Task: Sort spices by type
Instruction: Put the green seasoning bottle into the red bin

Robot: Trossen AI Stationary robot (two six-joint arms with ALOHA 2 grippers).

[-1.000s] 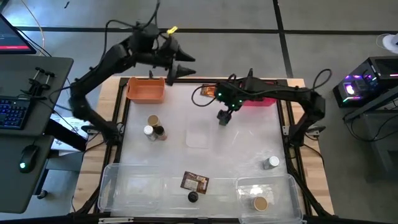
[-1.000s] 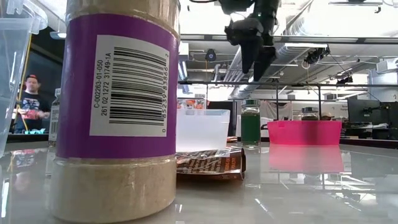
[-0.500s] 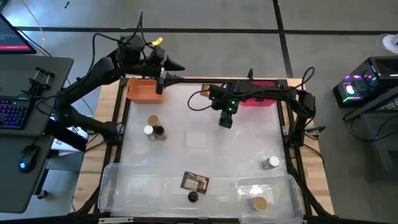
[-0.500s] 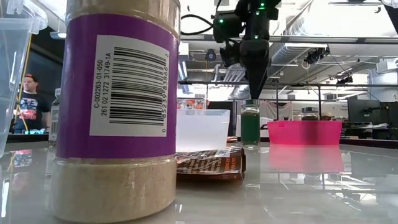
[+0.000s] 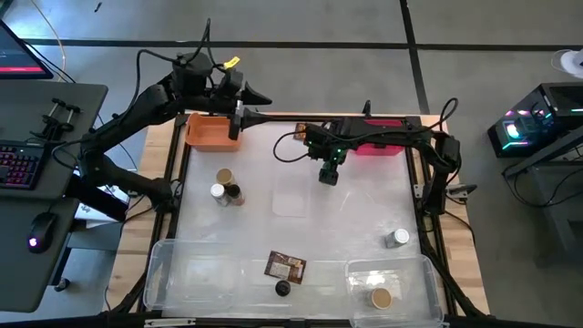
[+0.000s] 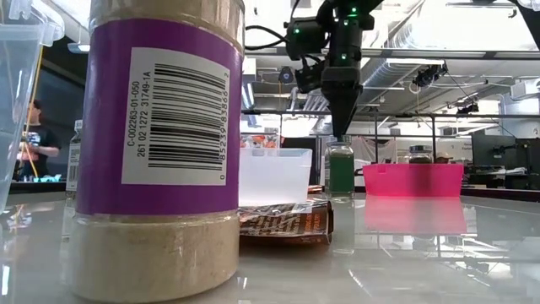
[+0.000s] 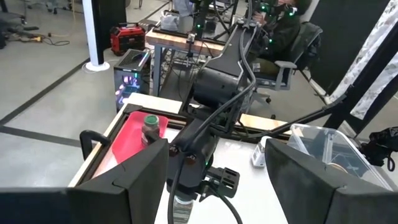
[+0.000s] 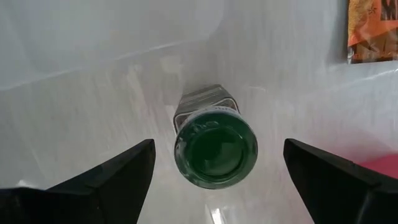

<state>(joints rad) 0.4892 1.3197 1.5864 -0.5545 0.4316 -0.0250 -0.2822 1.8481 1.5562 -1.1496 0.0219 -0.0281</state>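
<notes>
The robot's right gripper next needs to grab the green-lidded jar by its lid end (image 8: 216, 146) to sort it into the pink bin (image 8: 379, 168).
A jar with a green lid (image 8: 216, 148) stands upright on its base on the white table, far of the middle. My right gripper (image 6: 341, 128) hangs right above it, pointing down and open, one finger on either side of the lid and clear of it. In the low view the fingertips end just over the jar (image 6: 341, 169). My left gripper (image 5: 239, 118) is open and empty, high over the orange bin's (image 5: 212, 130) right end. Three jars (image 5: 224, 188) stand at the left, one jar (image 5: 398, 239) at the right, and a packet (image 5: 285, 266) with a black-lidded jar (image 5: 282, 289) lies near the front.
A pink bin (image 5: 387, 148) at the far right holds a jar (image 7: 150, 124). An orange packet (image 5: 303, 134) lies at the far edge. Two clear trays (image 5: 157, 273) (image 5: 428, 273) line the near edge, and the right one holds a jar (image 5: 381, 298). A purple-labelled jar (image 6: 160, 143) fills the low view's left.
My right gripper has come down toward the green-lidded jar and rolled about its own axis, staying open. My left gripper has drawn back toward the table's left, over the orange bin, then kept still. The jars have not moved.
</notes>
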